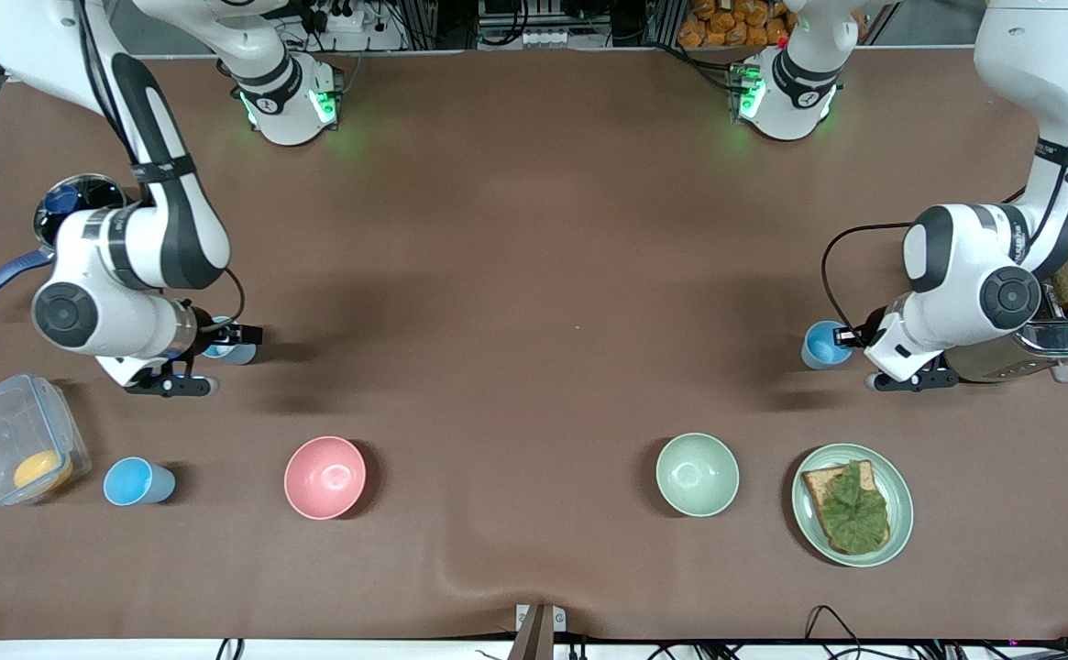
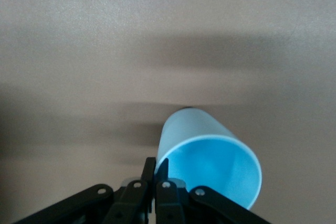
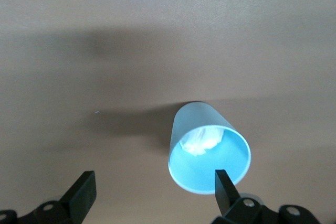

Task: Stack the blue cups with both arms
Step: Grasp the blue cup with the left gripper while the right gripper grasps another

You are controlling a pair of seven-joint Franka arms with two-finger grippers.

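My right gripper needs to stack the blue cups, so next it should grab the blue cup by its rim (image 1: 823,326) (image 3: 184,135).
A blue cup (image 1: 822,346) stands toward the left arm's end of the table, beside the toaster. My left gripper (image 1: 850,337) is shut on its rim; in the left wrist view the gripper (image 2: 156,169) pinches the wall of the cup (image 2: 210,156). A second blue cup (image 1: 220,349) sits toward the right arm's end, partly hidden by my right gripper (image 1: 233,339). In the right wrist view that gripper (image 3: 153,190) is open, with one finger (image 3: 223,187) over the mouth of the cup (image 3: 209,148). A third blue cup (image 1: 135,482) stands nearer the front camera.
A pink bowl (image 1: 324,477), a green bowl (image 1: 697,474) and a green plate (image 1: 900,495) with toast and a leaf lie near the front. A clear lidded box (image 1: 11,440), a pan (image 1: 71,202) and a toaster (image 1: 1047,344) stand at the table's ends.
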